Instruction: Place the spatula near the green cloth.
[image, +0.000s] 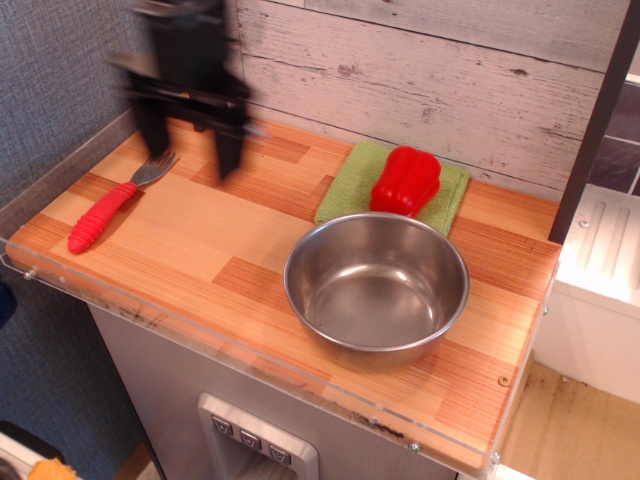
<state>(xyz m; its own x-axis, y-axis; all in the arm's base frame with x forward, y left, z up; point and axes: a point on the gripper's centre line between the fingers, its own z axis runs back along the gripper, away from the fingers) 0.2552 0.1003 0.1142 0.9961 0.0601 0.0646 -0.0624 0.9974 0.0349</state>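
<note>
My gripper should next grab the fork by its red handle (134, 186). Then it can set the fork near the green cloth (352, 188).
The fork (110, 204) lies flat on the wooden counter at the far left, red ribbed handle toward the front, grey tines toward the back. The green cloth (352, 188) lies at the back middle, with a red toy pepper (405, 181) on top of it. My black gripper (190, 150) hangs blurred above the back left of the counter, just right of the fork's tines. Its two fingers are spread apart and hold nothing.
A steel bowl (377, 289) stands in front of the cloth at the middle right. A grey plank wall runs along the back. A clear plastic lip (150, 315) edges the counter's front and right. A dark post (598, 110) stands at the right.
</note>
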